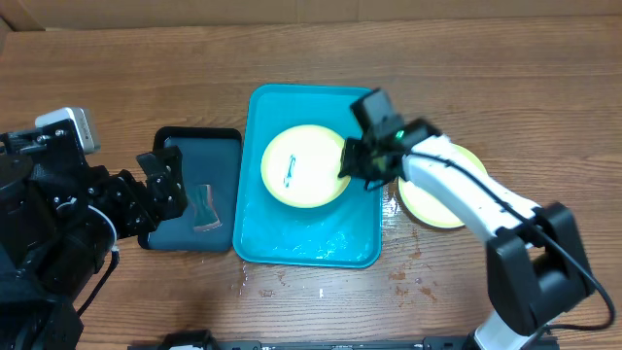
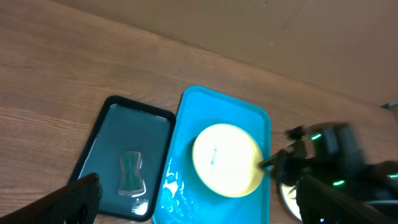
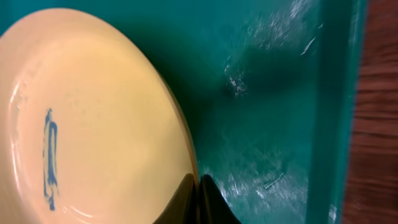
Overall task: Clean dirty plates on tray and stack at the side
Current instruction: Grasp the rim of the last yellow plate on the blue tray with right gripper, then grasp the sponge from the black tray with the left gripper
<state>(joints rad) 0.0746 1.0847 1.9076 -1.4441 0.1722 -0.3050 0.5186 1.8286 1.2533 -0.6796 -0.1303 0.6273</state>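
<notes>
I should next grab across the dark sponge's narrow middle with my left gripper. Its wider ends then stay free to clean the plate.
A yellow-green plate with a dark teal smear lies in the turquoise tray. My right gripper is shut on this plate's right rim. In the right wrist view the fingers pinch the rim of the plate above the tray floor. A second yellow-green plate sits on the table right of the tray, partly hidden by my right arm. No light blue plate shows. My left gripper is open and empty high above the black tray.
A smaller black tray with a dark sponge in it lies just left of the turquoise tray; it also shows in the left wrist view. Water glistens on the turquoise tray's front part. Wet spots mark the wooden table.
</notes>
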